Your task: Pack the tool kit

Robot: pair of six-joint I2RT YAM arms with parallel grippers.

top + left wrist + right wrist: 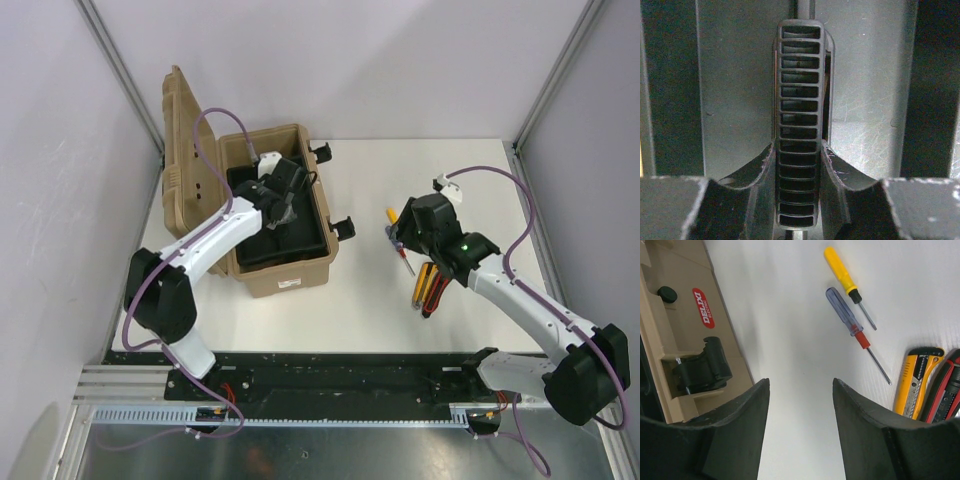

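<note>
I should let go of the tray with my left gripper now, because the black inner tray (252, 246) is inside the open toolbox's sides and would rest inside the toolbox.
The tan toolbox (291, 276) stands open at the left, lid (186, 150) raised, black inner tray (252, 246) inside. My left gripper (283, 206) reaches down into the box and is shut on the tray's ribbed black handle (798, 90), one jaw on each side of it (798, 146). My right gripper (400, 236) is open and empty (801, 386) above the bare table between the box and the tools. A yellow screwdriver (839, 269), a blue-handled screwdriver (842, 310), the yellow knife (914, 381) and the red-black handled tool (943, 390) lie to its right. No hammer shows.
The box's two black latches (343, 227) hang open on its right side; one shows in the right wrist view (702, 365). The tools lie in a cluster on the white table (360, 310) beside the right arm. Grey walls close in the back and sides.
</note>
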